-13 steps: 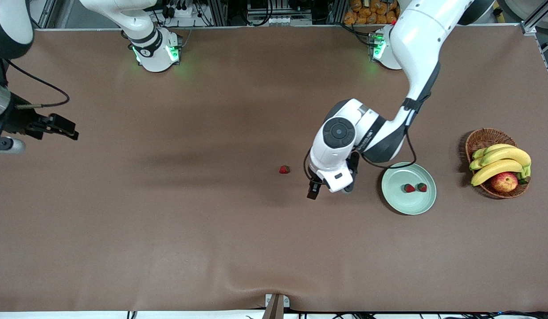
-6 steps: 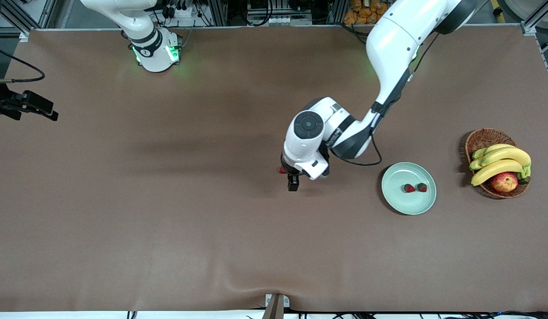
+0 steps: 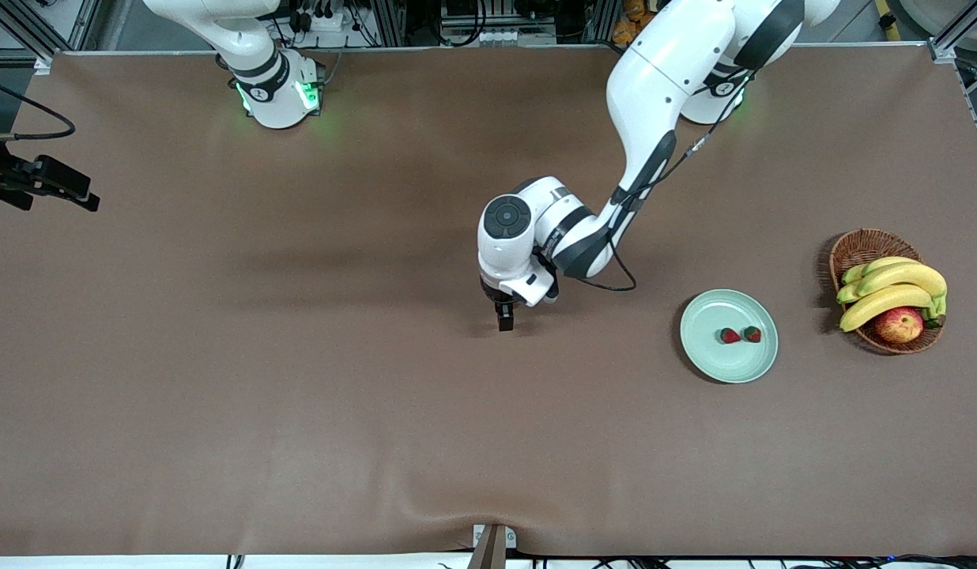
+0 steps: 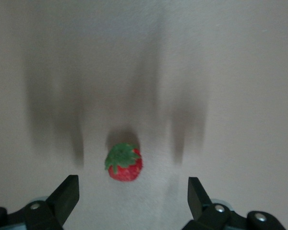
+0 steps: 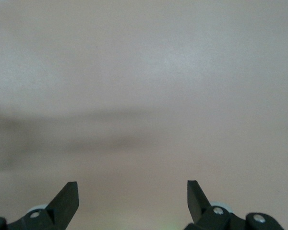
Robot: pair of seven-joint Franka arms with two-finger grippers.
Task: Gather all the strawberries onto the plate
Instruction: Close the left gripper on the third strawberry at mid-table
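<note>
I will next use my left gripper to grab the last strawberry by its plump sides (image 4: 125,166) beside the green cap, so I can collect it into the plate.
One strawberry (image 4: 125,163), red with a green cap, lies on the brown table near its middle. My left gripper (image 4: 133,184) hangs open just above it, and the berry sits a little ahead of the gap between the fingertips. In the front view the left gripper (image 3: 504,316) and its white wrist hide this berry. Two more strawberries (image 3: 729,336) (image 3: 752,334) rest side by side in the pale green plate (image 3: 710,359), toward the left arm's end. My right gripper (image 5: 133,188) is open and empty over bare table. Its dark hand (image 3: 50,183) shows at the table edge at the right arm's end.
A wicker basket (image 3: 860,245) with bananas (image 3: 892,288) and an apple (image 3: 899,324) stands past the plate at the left arm's end of the table. The brown cloth has a wrinkle near the front edge (image 3: 425,498).
My left gripper has swung from beside the plate toward the table's middle and now covers the loose strawberry. The right arm has drawn back toward the table's edge.
</note>
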